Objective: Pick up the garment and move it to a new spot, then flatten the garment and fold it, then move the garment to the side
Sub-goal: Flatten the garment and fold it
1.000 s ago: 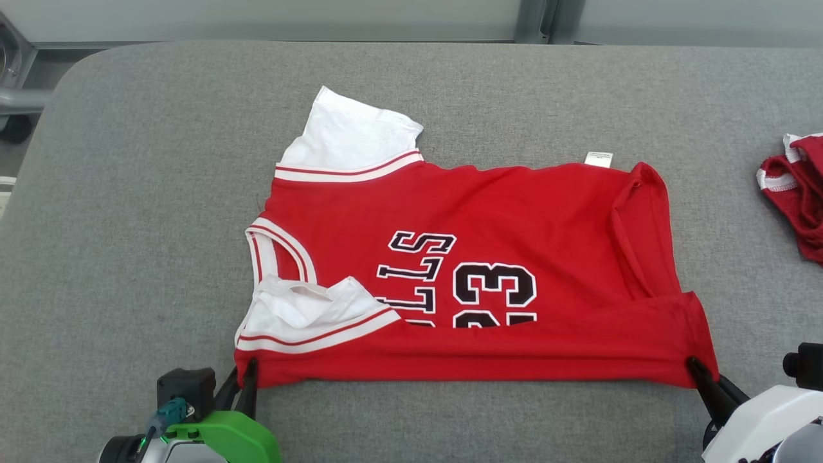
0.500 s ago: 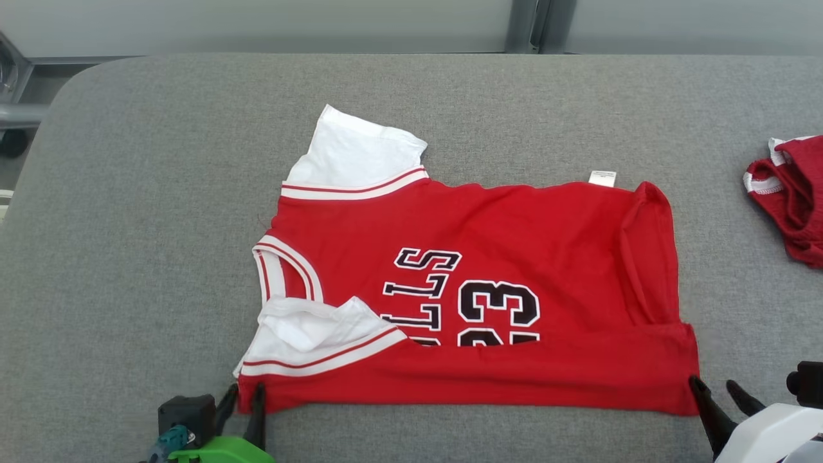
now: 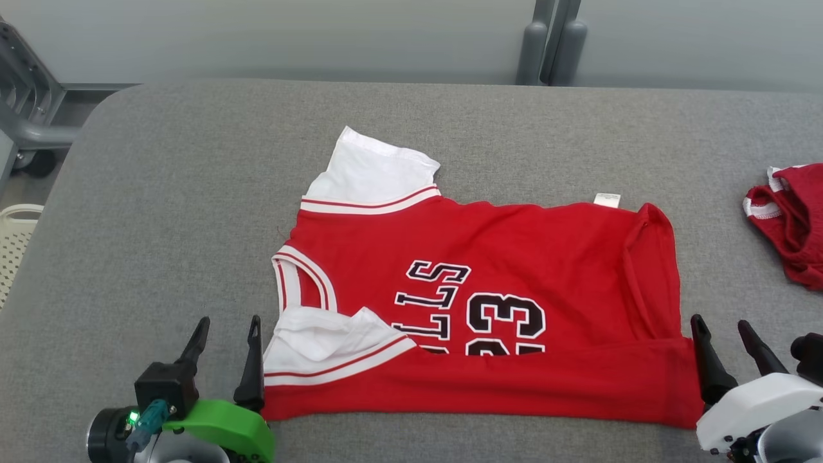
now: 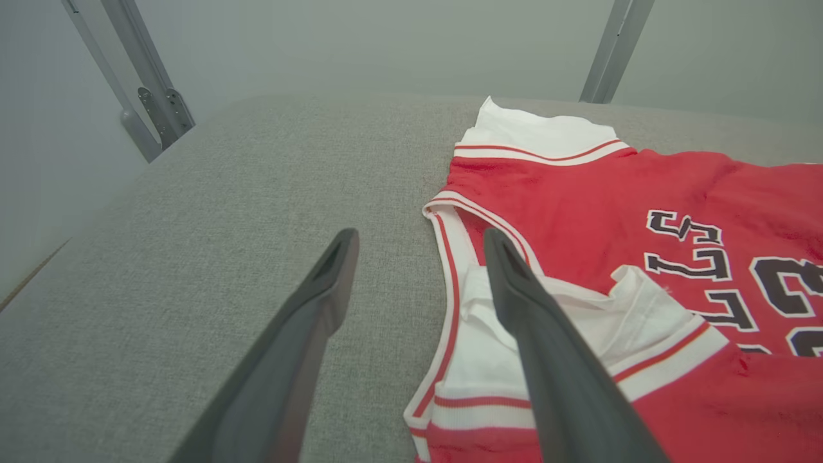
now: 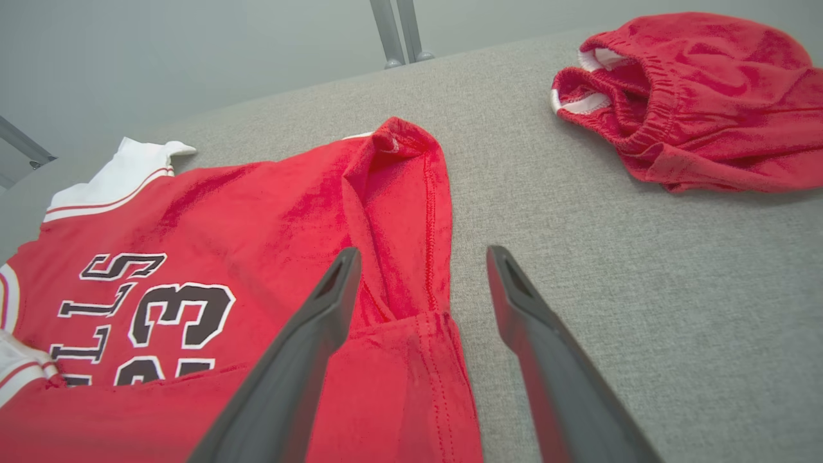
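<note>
My left gripper grabs the garment [image 3: 494, 254] [image 4: 586, 208] by the outer corner of its far white sleeve next, since that corner peaks up.
A red jersey with white sleeves and black lettering, the garment [image 3: 514, 257] [image 4: 578, 186] [image 5: 257, 212], lies flat on the grey table [image 3: 161, 193], its near edge folded up over the print. My left gripper [image 3: 229, 325] [image 4: 418, 241] stands open just beyond the garment's near left corner, one finger over the white sleeve in the left wrist view. My right gripper [image 3: 721, 325] [image 5: 421, 257] is open at the near right corner, holding nothing; its left finger hangs over the hem in the right wrist view.
A second red garment [image 3: 787, 218] [image 5: 681, 96] lies bunched at the table's right edge. Grey metal frame posts [image 3: 553, 42] stand behind the table, and a pale perforated basket [image 3: 13, 238] sits off the left edge.
Both grippers have let go of the garment's near corners and opened wide, lifting off the cloth. The folded near edge now rests on the jersey. The head camera has tilted up.
</note>
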`<state>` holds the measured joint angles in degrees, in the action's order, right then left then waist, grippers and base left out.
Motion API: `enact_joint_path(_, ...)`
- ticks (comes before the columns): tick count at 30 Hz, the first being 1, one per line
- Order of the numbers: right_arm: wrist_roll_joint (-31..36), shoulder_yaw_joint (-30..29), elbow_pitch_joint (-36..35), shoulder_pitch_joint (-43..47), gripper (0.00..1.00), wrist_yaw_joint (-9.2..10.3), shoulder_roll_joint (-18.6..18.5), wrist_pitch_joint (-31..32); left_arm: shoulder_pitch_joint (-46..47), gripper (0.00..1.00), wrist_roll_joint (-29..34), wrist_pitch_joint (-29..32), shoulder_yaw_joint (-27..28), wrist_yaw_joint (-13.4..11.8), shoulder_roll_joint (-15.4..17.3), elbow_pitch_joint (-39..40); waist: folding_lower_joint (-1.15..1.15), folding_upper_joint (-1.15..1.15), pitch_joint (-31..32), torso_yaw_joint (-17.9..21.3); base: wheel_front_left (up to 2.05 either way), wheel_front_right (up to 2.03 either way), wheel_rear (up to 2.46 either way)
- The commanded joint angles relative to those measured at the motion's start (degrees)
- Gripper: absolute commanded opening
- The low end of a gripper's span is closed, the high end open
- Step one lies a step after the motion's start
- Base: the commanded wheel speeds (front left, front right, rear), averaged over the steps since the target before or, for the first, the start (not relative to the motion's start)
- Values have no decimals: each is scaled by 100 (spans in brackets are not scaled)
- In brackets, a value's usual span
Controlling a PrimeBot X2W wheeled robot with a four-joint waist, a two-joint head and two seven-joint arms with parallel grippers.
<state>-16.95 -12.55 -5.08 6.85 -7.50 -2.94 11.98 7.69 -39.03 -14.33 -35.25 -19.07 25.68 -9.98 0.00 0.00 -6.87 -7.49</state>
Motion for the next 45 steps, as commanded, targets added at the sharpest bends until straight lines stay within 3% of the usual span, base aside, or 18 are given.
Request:
enact_joint_path(1,44,73,61,-91,100,3,-5,-129,121,100,102,-56,97,57,-61,3,0,0,107,-13,0,0,0)
enact_joint_path(8,297,480,405,-425,100,2,-1,-947,142,100,668,-87,869,619,-547,385,0,0,298,36,0,0,0)
enact_joint_path(14,689,934,780,-643,100,3,-12,-1420,-19,100,1021,-83,1168,1088,-832,46,0,0,465,115,0,0,0)
enact_joint_path(20,1056,1078,1103,-569,100,4,-42,-1624,-127,100,1319,-84,1121,1304,-939,-490,0,0,590,153,0,0,0)
enact_joint_path(30,1004,968,1038,-557,100,4,-18,-1616,-160,100,1524,-85,1326,1472,-1099,-651,0,0,577,189,0,0,0)
enact_joint_path(39,953,1000,857,-798,100,4,-8,-1255,229,100,1613,-61,1315,1663,-1131,-908,0,0,280,200,0,0,0)
enact_joint_path(44,1213,1076,695,-1329,100,5,-161,-145,1042,100,1624,282,1280,1867,-1016,-1240,0,0,-140,273,0,0,0)
enact_joint_path(45,1338,1144,553,-1616,100,1,-183,341,1462,100,1629,510,1262,1976,-948,-1432,0,0,-347,332,0,0,0)
